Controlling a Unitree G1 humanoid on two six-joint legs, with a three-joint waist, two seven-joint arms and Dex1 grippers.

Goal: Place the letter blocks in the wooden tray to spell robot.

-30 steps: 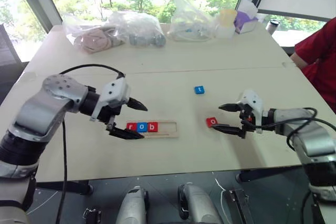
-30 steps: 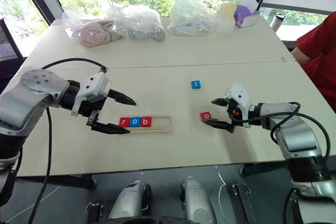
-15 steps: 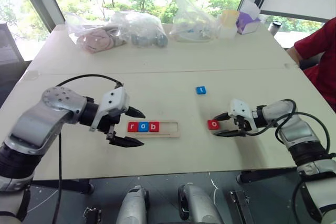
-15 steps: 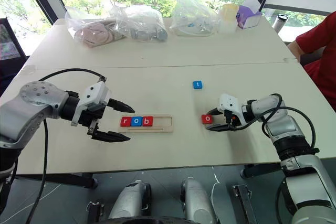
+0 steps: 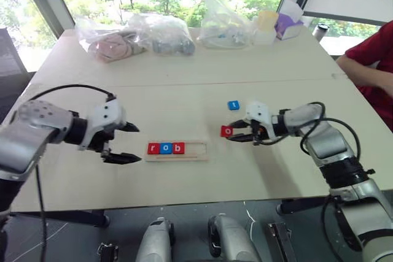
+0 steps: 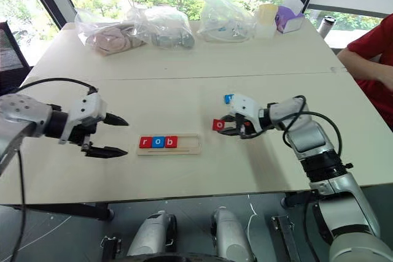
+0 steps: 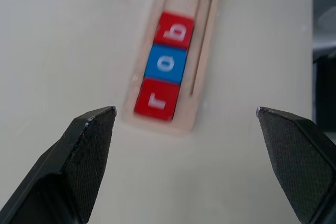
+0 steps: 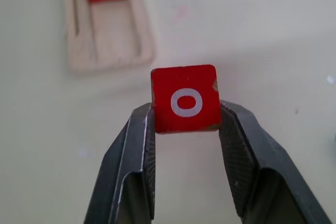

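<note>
The red o block is still short of the wooden tray (image 5: 193,150). My right gripper should move the red o block about 8 cm across, toward the tray's empty end, and lower it about 3 cm next, before it releases the block.
The wooden tray (image 5: 193,150) lies on the table with a red r (image 5: 153,148), a blue o (image 5: 166,148) and a red b (image 5: 178,148) filling its left end. My right gripper (image 5: 229,135) is shut on a red o block (image 8: 185,105), held above the table to the right of the tray. A blue t block (image 5: 233,105) rests on the table just beyond that gripper. My left gripper (image 5: 131,143) stands open to the left of the tray, nothing between its fingers.
Several clear plastic bags (image 5: 164,33) and small containers (image 5: 279,24) sit along the table's far edge. A person in a red sleeve (image 5: 368,59) is at the right side. A seam crosses the table beyond the tray.
My right gripper has shut on the red o block, lifted it and carried it left toward the tray. My left gripper has drawn back to the left, away from the tray, still open.
</note>
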